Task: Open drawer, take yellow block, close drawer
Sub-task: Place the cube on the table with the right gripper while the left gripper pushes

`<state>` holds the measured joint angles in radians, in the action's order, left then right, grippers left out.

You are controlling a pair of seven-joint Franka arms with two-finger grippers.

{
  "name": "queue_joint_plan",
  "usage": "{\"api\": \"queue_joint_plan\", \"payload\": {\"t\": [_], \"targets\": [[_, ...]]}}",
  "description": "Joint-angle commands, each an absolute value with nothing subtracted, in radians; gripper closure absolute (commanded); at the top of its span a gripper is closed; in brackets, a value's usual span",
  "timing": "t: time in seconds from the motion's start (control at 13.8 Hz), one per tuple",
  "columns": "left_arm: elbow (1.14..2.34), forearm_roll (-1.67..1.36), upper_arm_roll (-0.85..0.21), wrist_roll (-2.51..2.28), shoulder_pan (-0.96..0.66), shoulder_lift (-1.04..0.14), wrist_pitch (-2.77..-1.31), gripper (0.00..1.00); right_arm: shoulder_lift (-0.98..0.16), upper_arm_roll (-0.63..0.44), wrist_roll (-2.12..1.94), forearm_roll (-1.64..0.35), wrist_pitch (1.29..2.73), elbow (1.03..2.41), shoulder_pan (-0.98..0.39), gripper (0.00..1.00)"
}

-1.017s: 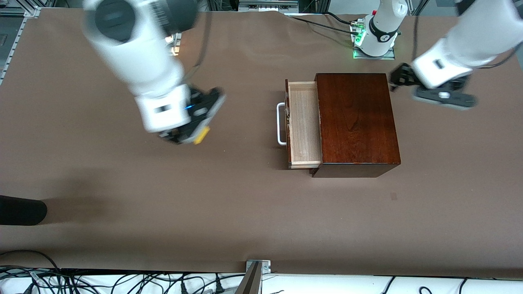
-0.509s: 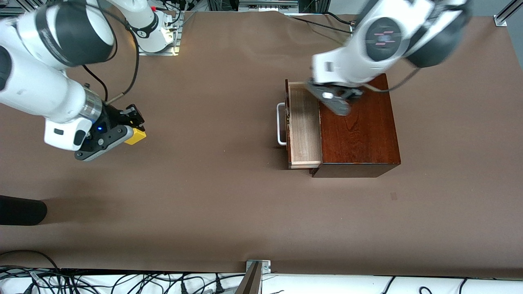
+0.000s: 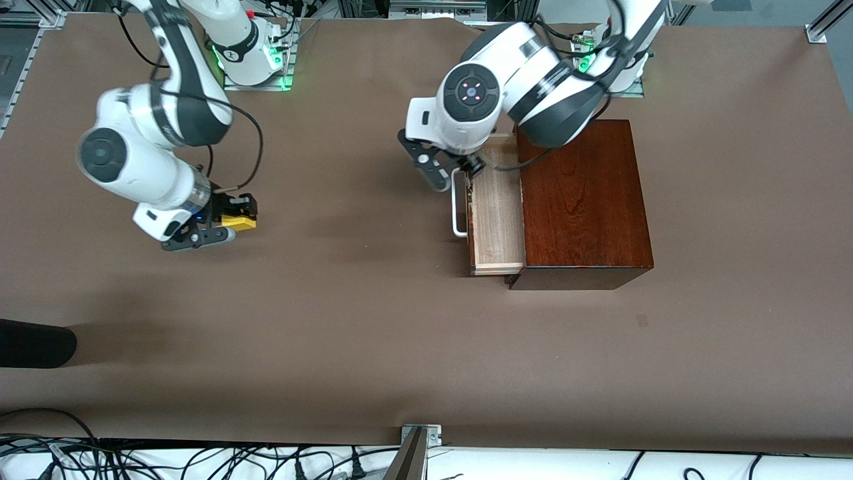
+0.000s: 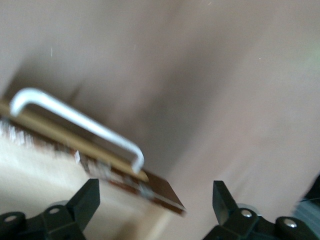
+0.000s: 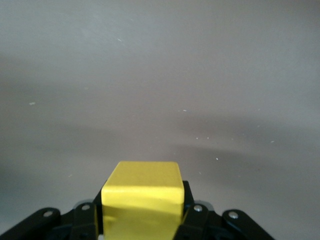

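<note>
The yellow block hangs above the tabletop in the front view, so it's too early to let go and for now my right gripper keeps hold of the yellow block. It should lower the block about 14 cm first, then open.
The drawer point(image 3: 496, 213) of the dark reddish-brown box point(image 3: 583, 200) stands pulled open, and its pale interior looks empty. Its white bar handle point(image 3: 458, 210) faces the right arm's end of the table. My left gripper point(image 3: 458, 172) is open and hangs over the handle's end nearest the robots' bases. In the left wrist view the handle point(image 4: 75, 122) and the drawer front point(image 4: 160, 187) lie mostly beyond the left-hand finger point(image 4: 85, 200). My right gripper point(image 3: 230, 223) is shut on the yellow block point(image 3: 238, 222), low over bare table toward the right arm's end. The block fills the right wrist view's lower middle point(image 5: 142, 192).
A black rounded object point(image 3: 33, 343) lies at the table's edge at the right arm's end, nearer the front camera. A metal bracket point(image 3: 420, 437) and cables point(image 3: 200, 460) run along the front edge. Brown table point(image 3: 346, 320) lies between the block and the drawer.
My left arm has swung from the left arm's end of the table, over the box, to the drawer's handle. My right arm has carried the yellow block away from the drawer and lower.
</note>
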<state>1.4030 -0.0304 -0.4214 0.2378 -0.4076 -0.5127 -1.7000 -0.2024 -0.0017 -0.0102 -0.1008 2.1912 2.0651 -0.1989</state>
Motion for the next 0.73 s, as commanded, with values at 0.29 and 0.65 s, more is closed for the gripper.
{"api": "queue_joint_plan", "payload": {"t": [0.29, 0.65], "targets": [[1.38, 0.099, -0.416, 0.766, -0.431, -0.617, -1.838, 0.0, -0.271, 0.008, 0.028, -0.109, 2.554, 2.293, -0.163, 1.0], [1.443, 0.182, -0.414, 0.94, -0.431, -0.673, -1.949, 0.0, -0.357, -0.002, 0.009, -0.101, 2.655, 2.293, -0.152, 1.0]]}}
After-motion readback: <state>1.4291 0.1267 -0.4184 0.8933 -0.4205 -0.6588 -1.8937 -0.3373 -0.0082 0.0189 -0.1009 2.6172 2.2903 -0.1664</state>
